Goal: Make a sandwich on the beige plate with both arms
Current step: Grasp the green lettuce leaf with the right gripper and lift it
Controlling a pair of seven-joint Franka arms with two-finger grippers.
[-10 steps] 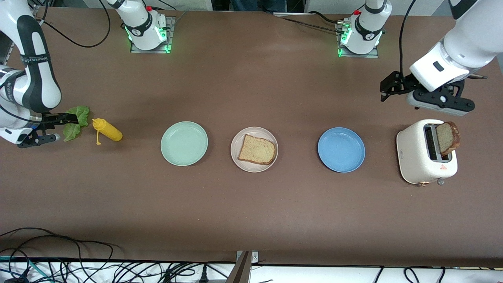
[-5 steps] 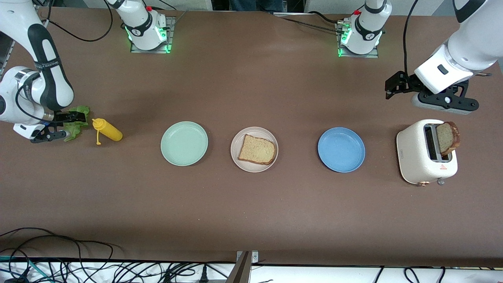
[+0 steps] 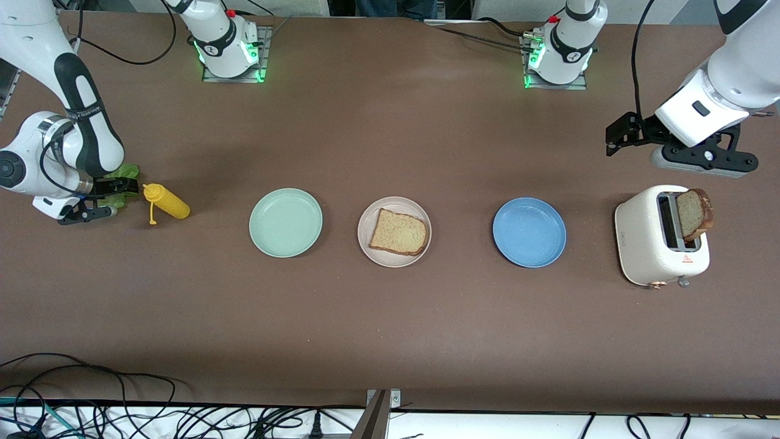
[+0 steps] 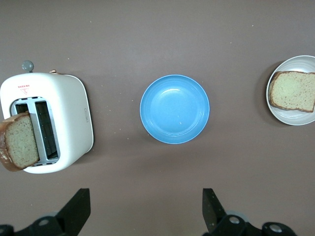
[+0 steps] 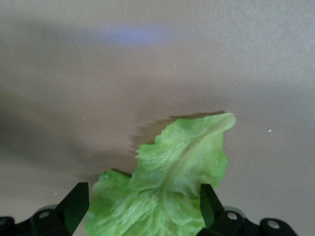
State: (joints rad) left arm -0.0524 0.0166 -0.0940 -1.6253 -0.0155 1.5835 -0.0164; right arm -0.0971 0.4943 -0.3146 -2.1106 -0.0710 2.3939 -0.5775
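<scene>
My right gripper closes on the lettuce leaf next, since it lies between my fingertips at table level in the right wrist view, where closing would catch it.
The beige plate [image 3: 390, 260] sits mid-table with one bread slice [image 3: 399, 232] lying flat on it. A second slice [image 3: 694, 213] stands up out of the white toaster [image 3: 649, 244] at the left arm's end. The green lettuce leaf [image 5: 172, 177] lies on the table at the right arm's end. My right gripper [image 5: 142, 206] is low over it and open, a finger on each side of the leaf. The front view shows only a bit of lettuce [image 3: 125, 172] past that gripper [image 3: 103, 198]. My left gripper [image 3: 704, 163] hangs open and empty over bare table beside the toaster [image 4: 64, 118].
A yellow squeeze bottle [image 3: 167, 203] lies close beside the lettuce. A mint-green plate [image 3: 286, 222] and a blue plate [image 3: 529, 231] flank the beige one. Cables run along the table edge nearest the camera.
The right gripper has swung in over the lettuce and now covers most of it. The left gripper has drifted a little toward its end of the table. Both stay open.
</scene>
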